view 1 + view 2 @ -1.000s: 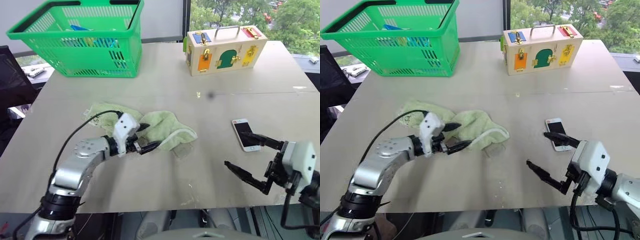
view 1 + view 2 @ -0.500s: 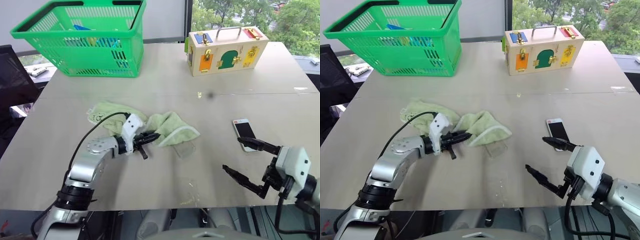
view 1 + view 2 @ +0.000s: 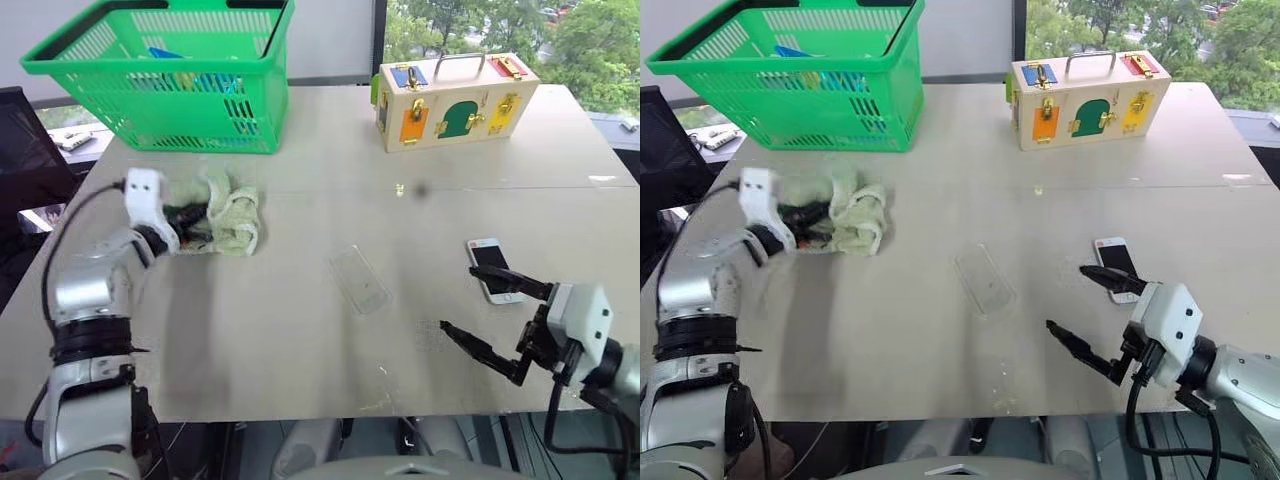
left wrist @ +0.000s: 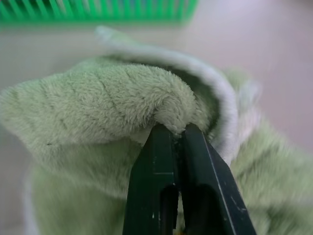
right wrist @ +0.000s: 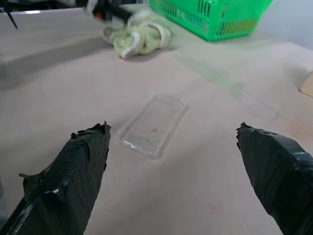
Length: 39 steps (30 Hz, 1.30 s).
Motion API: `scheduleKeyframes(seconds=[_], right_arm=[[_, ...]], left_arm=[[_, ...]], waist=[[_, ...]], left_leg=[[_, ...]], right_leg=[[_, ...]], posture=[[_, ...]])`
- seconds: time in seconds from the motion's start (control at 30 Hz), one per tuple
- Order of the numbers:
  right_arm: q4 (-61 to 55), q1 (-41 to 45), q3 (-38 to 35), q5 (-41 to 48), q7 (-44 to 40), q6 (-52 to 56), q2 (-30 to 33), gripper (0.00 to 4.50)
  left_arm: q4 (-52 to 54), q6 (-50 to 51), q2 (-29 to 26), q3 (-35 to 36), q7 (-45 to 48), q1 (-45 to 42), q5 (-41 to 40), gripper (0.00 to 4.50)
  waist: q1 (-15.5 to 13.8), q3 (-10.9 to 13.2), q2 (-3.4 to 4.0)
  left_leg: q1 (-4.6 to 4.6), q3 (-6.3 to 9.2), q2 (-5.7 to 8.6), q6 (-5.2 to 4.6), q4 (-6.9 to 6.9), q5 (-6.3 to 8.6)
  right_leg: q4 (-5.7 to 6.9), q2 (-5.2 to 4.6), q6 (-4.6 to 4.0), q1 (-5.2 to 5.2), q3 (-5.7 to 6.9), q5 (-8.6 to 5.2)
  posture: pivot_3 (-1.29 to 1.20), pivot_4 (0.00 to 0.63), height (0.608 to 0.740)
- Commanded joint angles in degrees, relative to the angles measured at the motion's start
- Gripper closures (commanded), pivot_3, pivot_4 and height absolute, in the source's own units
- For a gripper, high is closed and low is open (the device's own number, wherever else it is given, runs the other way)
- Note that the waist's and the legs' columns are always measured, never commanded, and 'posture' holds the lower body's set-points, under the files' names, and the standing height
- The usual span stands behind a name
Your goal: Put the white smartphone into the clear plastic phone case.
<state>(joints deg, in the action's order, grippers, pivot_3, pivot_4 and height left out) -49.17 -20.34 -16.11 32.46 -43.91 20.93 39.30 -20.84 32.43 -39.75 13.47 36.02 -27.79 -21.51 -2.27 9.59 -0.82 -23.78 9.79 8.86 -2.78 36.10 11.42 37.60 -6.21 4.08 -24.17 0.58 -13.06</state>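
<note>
The right gripper should next grab the white smartphone [image 3: 490, 266] by its two long edges, so it can fit into the clear plastic case [image 3: 360, 280].
The white smartphone [image 3: 490, 266] lies screen up at the table's right side. The clear plastic phone case [image 3: 360, 280] lies bare on the table's middle, its hollow side up; the right wrist view shows the case [image 5: 152, 125] too. My right gripper [image 3: 458, 298] hovers open just in front of the phone, its upper finger crossing the phone's near end, with nothing between its fingers. At the far left, my left gripper [image 4: 173, 129] is shut on a fold of a green towel [image 3: 225, 210], bunched up near the basket.
A green basket [image 3: 160, 70] holding several items stands at the back left. A wooden lock box [image 3: 455, 100] with coloured latches sits at the back right. A dark chair [image 3: 20, 150] stands beyond the table's left edge.
My left gripper closed on the green towel and dragged it left and back toward the basket, uncovering the clear case. The right gripper stayed open in place.
</note>
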Motion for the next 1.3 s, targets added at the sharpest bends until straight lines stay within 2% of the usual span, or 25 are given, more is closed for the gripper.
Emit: scheduleKeyframes(seconds=[0.03,0.13,0.2,0.27,0.33,0.43,0.57,0.8,0.9,1.0,1.03,1.07,1.13,1.17,1.23,1.3], right_arm=[[-0.9,0.1,0.0,0.2,-0.1,-1.2,0.1,0.00],[-1.4,-0.5,-0.6,0.6,0.2,-1.2,-0.2,0.00],[-2.0,-1.0,-0.4,0.6,0.6,-1.1,-0.5,0.00],[-2.6,-1.5,0.1,0.5,1.1,-1.1,-0.7,0.00],[-3.1,-1.7,0.4,0.5,1.4,-1.0,-0.8,0.00],[-4.5,-2.7,0.2,0.2,2.1,-0.5,-0.7,0.00],[-8.0,-5.9,-1.8,1.2,2.9,0.6,0.0,0.00],[-10.8,-13.2,-3.4,1.9,5.6,-2.1,1.1,0.00],[-10.8,-17.2,-3.9,1.9,6.8,-5.1,1.9,0.00],[-10.8,-19.5,-3.7,1.8,8.6,-7.3,2.5,0.00],[-10.8,-19.9,-3.6,1.9,9.1,-7.7,2.7,0.00],[-10.8,-20.2,-3.6,2.0,9.5,-8.2,3.0,0.00],[-10.8,-20.6,-3.4,2.2,10.2,-8.8,3.6,0.00],[-10.8,-20.7,-3.3,2.3,10.6,-8.9,3.9,0.00],[-10.8,-20.4,-3.1,2.5,11.1,-9.0,4.4,0.00],[-10.8,-20.0,-3.0,2.8,11.5,-8.9,4.8,0.00]], left_arm=[[3.3,0.2,-1.3,1.4,6.2,-1.0,-3.2,2.76],[7.2,3.4,-5.5,2.0,15.9,-2.2,-8.2,1.27],[11.5,9.5,-9.4,0.1,26.4,-3.3,-14.0,0.53],[15.2,10.2,-11.7,-5.3,35.0,-4.5,-14.9,0.53],[16.3,7.4,-12.0,-9.9,39.3,-5.5,-12.6,0.53],[13.8,-1.2,-7.8,-18.4,45.0,-10.4,-6.6,0.53],[1.8,-19.8,-2.1,-28.1,54.9,-17.8,3.2,0.53],[-23.1,-45.0,2.1,-44.2,56.5,-29.5,6.6,0.53],[-29.9,-51.6,3.4,-50.5,56.5,-32.4,6.3,0.53],[-33.8,-55.2,5.7,-53.6,56.5,-33.3,5.5,0.53],[-34.6,-56.3,6.2,-54.3,56.5,-33.3,5.5,1.01],[-35.3,-57.4,6.5,-55.0,56.5,-33.4,5.8,1.25],[-36.4,-60.8,7.0,-56.0,56.5,-33.0,7.0,2.20],[-36.4,-60.7,7.2,-55.9,56.5,-32.8,7.1,2.78],[-36.0,-60.9,7.0,-55.9,56.5,-32.2,6.9,3.51],[-34.0,-60.1,5.6,-56.2,56.5,-31.3,5.7,4.44]], waist=[[-0.1,0.0,-0.06],[0.1,0.0,-0.07],[0.3,0.1,-0.11],[0.6,0.1,-0.08],[0.4,0.0,0.13],[0.4,0.0,0.21],[0.1,0.0,0.13],[1.1,0.0,0.04],[1.4,0.1,0.01],[1.5,0.1,-0.07],[1.5,0.1,-0.08],[1.4,0.1,-0.10],[1.5,0.1,-0.14],[1.5,0.1,-0.15],[1.5,0.1,-0.15],[1.5,0.1,-0.15]], left_leg=[[-0.01,0.04,-0.01,0.00,0.02,0.00],[0.00,0.06,-0.05,0.01,0.04,0.01],[0.00,0.06,-0.06,0.01,0.05,0.01],[0.00,0.05,-0.06,0.01,0.04,0.02],[0.04,0.04,-0.05,0.00,0.05,0.02],[0.09,-0.03,-0.04,0.00,0.04,0.02],[0.02,-0.01,-0.07,-0.01,0.13,0.01],[-0.06,-0.01,-0.05,-0.30,0.11,-0.07],[-0.06,-0.03,-0.04,-0.35,0.14,-0.05],[-0.06,-0.03,-0.04,-0.38,0.16,-0.05],[-0.06,-0.02,-0.04,-0.38,0.17,-0.04],[-0.06,-0.02,-0.04,-0.38,0.20,-0.05],[-0.06,-0.01,-0.04,-0.39,0.22,-0.05],[-0.06,-0.01,-0.04,-0.39,0.22,-0.05],[-0.04,-0.01,-0.04,-0.39,0.22,-0.05],[-0.04,-0.02,-0.04,-0.39,0.22,-0.05]], right_leg=[[0.02,0.00,-0.01,0.00,0.03,0.00],[0.07,0.02,0.10,0.00,0.05,-0.06],[0.10,0.03,0.15,-0.01,0.04,-0.10],[0.10,0.06,0.15,-0.02,0.03,-0.11],[0.05,0.04,0.15,0.00,0.03,-0.11],[0.08,-0.02,0.14,0.07,-0.04,-0.11],[0.09,-0.01,-0.24,0.05,0.01,-0.10],[0.00,-0.02,-0.08,-0.01,0.01,0.04],[-0.01,-0.04,-0.05,0.00,0.01,0.03],[0.02,-0.03,0.16,-0.01,0.01,-0.09],[0.03,-0.02,0.17,0.00,0.01,-0.09],[0.04,-0.02,0.18,0.01,0.02,-0.09],[0.06,-0.01,0.19,0.01,0.02,-0.09],[0.06,0.00,0.20,0.01,0.02,-0.09],[0.06,0.00,0.20,0.02,0.02,-0.08],[0.06,0.01,0.20,0.02,0.02,-0.08]], posture=[[0.00,0.150,0.740],[0.00,0.150,0.740],[0.00,0.150,0.740],[0.00,0.150,0.740],[0.00,0.150,0.740],[0.00,0.150,0.740],[0.00,0.150,0.740],[0.00,0.150,0.740],[0.00,0.150,0.740],[0.00,0.150,0.740],[0.00,0.150,0.740],[0.00,0.150,0.740],[0.00,0.150,0.740],[0.00,0.150,0.740],[0.00,0.150,0.740],[0.00,0.150,0.740]])
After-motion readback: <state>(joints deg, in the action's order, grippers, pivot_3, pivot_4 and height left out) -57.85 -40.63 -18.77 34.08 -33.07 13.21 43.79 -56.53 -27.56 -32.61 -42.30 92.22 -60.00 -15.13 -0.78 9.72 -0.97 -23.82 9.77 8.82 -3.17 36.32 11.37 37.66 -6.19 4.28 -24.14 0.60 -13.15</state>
